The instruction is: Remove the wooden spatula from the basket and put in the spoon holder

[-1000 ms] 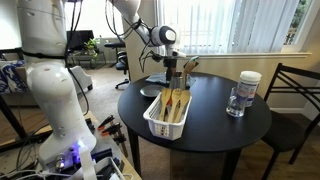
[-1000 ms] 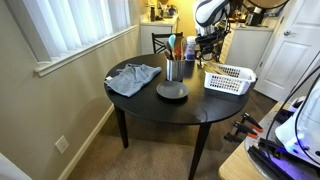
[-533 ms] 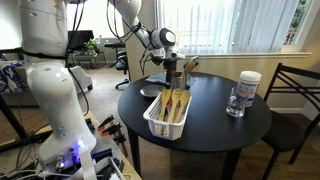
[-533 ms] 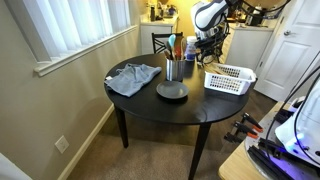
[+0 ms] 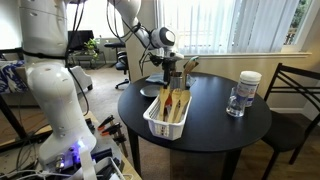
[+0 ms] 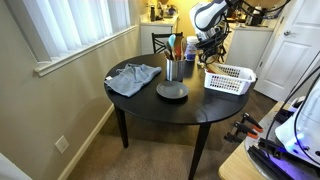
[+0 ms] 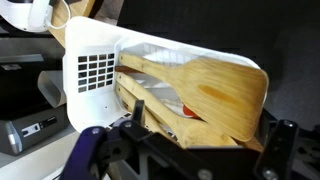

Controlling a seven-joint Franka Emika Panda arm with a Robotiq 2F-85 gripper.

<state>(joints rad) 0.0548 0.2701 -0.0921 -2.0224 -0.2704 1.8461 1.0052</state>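
Note:
The spatula's wide blade is between my fingers and closing now would catch the top of the wooden spatula (image 7: pixel 222 92), so my gripper closes on the spatula next.
The white slotted basket (image 5: pixel 160 124) stands on the round black table and holds several wooden utensils; it also shows in an exterior view (image 6: pixel 231 78) and the wrist view (image 7: pixel 95 70). The pale wooden spatula (image 7: pixel 222 92) lies in it, its wide blade close under the wrist camera. My gripper (image 7: pixel 205 138) is low over the basket's far end (image 5: pixel 166 82) (image 6: pixel 208 55). It is open, with a finger on each side of the spatula's blade. The silver metal spoon holder (image 5: pixel 184 77) (image 6: pixel 175 69) stands just beyond the basket with utensils in it.
A clear jar and a white canister (image 5: pixel 242 93) stand on the table. A grey cloth (image 6: pixel 133 77) and a dark round disc (image 6: pixel 172 91) lie near the spoon holder. A chair (image 5: pixel 295 95) stands beside the table.
My gripper has sunk slightly toward the basket's far end. Nothing else has moved.

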